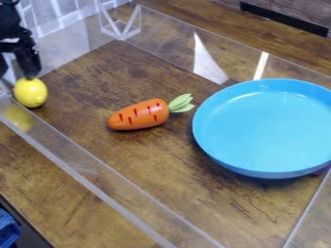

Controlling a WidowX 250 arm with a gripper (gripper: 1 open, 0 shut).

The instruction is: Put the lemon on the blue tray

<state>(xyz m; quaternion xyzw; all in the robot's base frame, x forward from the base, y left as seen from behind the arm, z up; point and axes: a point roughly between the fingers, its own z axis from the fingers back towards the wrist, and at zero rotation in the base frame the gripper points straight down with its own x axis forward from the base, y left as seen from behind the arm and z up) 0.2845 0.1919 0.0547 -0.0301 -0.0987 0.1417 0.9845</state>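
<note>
The small yellow lemon needs to go on the blue tray (220, 145), so my gripper needs to grab it around its rounded body (30, 92) next.
The small yellow lemon (29, 93) lies on the wooden table at the far left, free of any grip. Just behind it, against the picture's left edge, stands my black gripper (15, 68); it is open, holds nothing, and is partly cut off by the frame. One dark finger (29, 64) ends a little above the lemon. The big round blue tray (220, 145) rests on the right side of the table and holds nothing.
An orange toy carrot (139, 115) with green leaves lies between the lemon and the tray. Clear acrylic walls (77, 160) run along the table's front and left edges, and clear stands (119, 19) sit at the back left.
</note>
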